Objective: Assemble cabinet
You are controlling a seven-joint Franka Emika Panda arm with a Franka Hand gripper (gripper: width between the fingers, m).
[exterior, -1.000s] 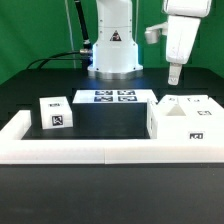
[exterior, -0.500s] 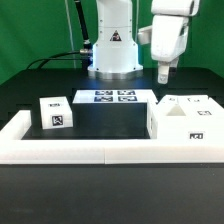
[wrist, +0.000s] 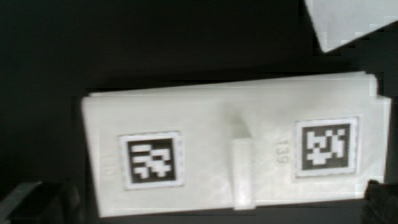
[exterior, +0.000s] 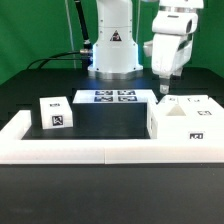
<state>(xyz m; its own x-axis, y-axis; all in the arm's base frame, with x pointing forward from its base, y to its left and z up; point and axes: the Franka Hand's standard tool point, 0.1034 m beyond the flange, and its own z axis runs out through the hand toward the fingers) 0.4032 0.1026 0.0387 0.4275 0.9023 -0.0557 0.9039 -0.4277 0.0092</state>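
My gripper grabs the white part by the raised ridge (wrist: pixel 242 172) between the tags next, to assemble the cabinet (wrist: pixel 231 140).
The cabinet body (exterior: pixel 186 122), a large white box with tag markers, stands at the exterior view's right against the border wall. A smaller white cube part (exterior: pixel 55 113) with tags stands at the exterior view's left. My gripper (exterior: pixel 164 89) hangs just above the body's back left corner, holding nothing. In the wrist view a white part of the cabinet (wrist: pixel 231 140) with two tags and a raised ridge fills the frame. My gripper (wrist: pixel 199 208) shows only as dark fingers (wrist: pixel 22 200) at the picture's two corners, wide apart.
The marker board (exterior: pixel 113 97) lies flat in front of the robot base (exterior: pixel 112 50). A long low white border wall (exterior: pixel 90 152) runs along the front and up the left side. A white corner (wrist: pixel 356 20) shows in the wrist view beyond the part.
The gripper has moved toward the exterior view's left and down, from high at the right to just above the cabinet body's back corner. The parts have not moved.
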